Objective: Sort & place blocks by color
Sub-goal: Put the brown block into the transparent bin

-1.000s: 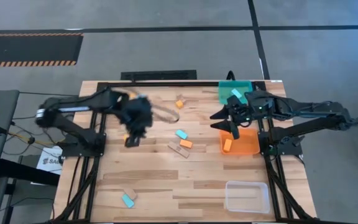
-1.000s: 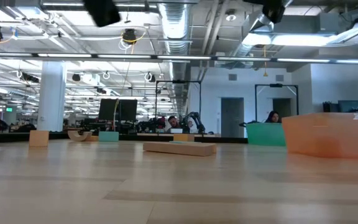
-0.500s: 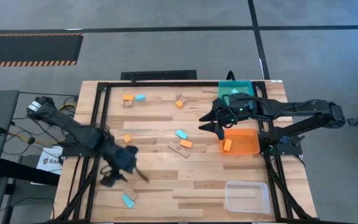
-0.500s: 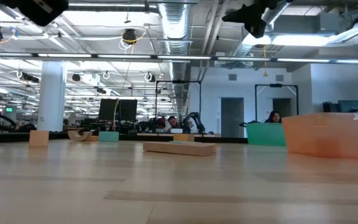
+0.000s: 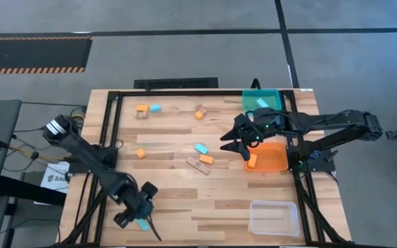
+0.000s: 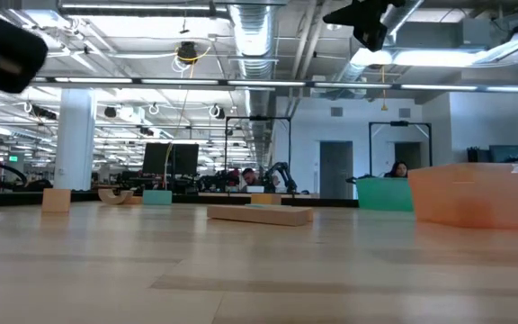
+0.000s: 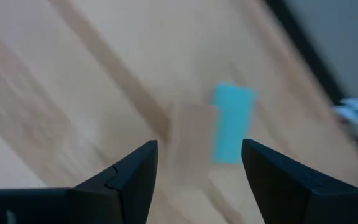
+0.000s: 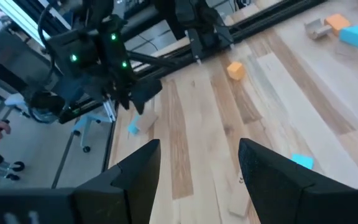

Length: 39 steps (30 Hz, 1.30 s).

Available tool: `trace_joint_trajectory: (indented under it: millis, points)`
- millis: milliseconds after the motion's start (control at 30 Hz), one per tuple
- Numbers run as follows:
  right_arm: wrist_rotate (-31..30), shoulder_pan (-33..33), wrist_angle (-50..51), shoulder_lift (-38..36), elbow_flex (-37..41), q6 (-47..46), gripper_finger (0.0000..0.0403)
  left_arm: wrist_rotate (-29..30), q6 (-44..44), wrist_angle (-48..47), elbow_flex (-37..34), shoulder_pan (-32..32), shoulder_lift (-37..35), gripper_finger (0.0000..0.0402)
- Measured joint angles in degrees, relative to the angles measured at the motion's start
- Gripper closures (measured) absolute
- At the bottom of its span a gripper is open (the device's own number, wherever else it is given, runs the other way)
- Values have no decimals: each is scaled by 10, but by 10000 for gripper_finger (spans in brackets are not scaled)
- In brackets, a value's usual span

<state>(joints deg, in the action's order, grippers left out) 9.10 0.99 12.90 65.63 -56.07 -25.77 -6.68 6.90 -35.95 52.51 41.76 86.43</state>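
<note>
I should lower my left gripper before it closes on the tan block [image 7: 192,140] beside the cyan block [image 7: 233,123], as its fingers stop above the tan block in the left wrist view.
My left gripper [image 5: 137,214] [image 7: 197,149] hangs open above the table's near-left part. Ahead of its fingers a cyan block [image 7: 232,123] [image 5: 142,222] lies flat on the wood next to a tan block [image 7: 191,134]. My right gripper [image 5: 232,144] [image 8: 197,146] is open and empty, raised beside the orange bin [image 5: 273,160]. Flat on the table lie further blocks: an orange block [image 5: 141,108] and a cyan block [image 5: 155,108] far left, an orange block [image 5: 140,153], and a cyan block [image 5: 200,148], an orange block [image 5: 206,159] and a tan block [image 5: 198,165] at the middle.
A teal bin [image 5: 251,97] at the far right holds a cyan block [image 5: 261,102]. The orange bin holds an orange block [image 5: 252,160]. A clear bin [image 5: 274,217] stands near right. A tan piece and an orange block [image 5: 199,113] lie toward the far edge. Black frame rails run along the table's sides.
My left arm has swung quickly from the table's far-middle part toward the near edge and now hangs over the near-left cyan block. My right gripper has moved a little toward the table's left, away from above the orange bin. No block has moved.
</note>
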Motion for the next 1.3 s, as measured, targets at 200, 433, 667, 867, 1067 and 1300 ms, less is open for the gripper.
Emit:
trace_joint_trajectory:
  millis: [200,433,667,867,1067,1300]
  points:
    - [0,0,1,0,0,-4,163,12,-12,20,0,5,54,180]
    - [0,0,1,0,0,-3,163,18,-30,37,-6,17,75,180]
    - [0,0,0,0,0,-3,163,25,-28,42,-20,18,72,227]
    - [0,0,1,0,0,-3,163,15,-35,40,-21,18,72,303]
    - [14,3,9,-14,1,-8,163,60,-21,36,-21,-3,36,302]
    - [16,1,100,-64,-30,-32,163,125,-50,52,-21,-81,-31,302]
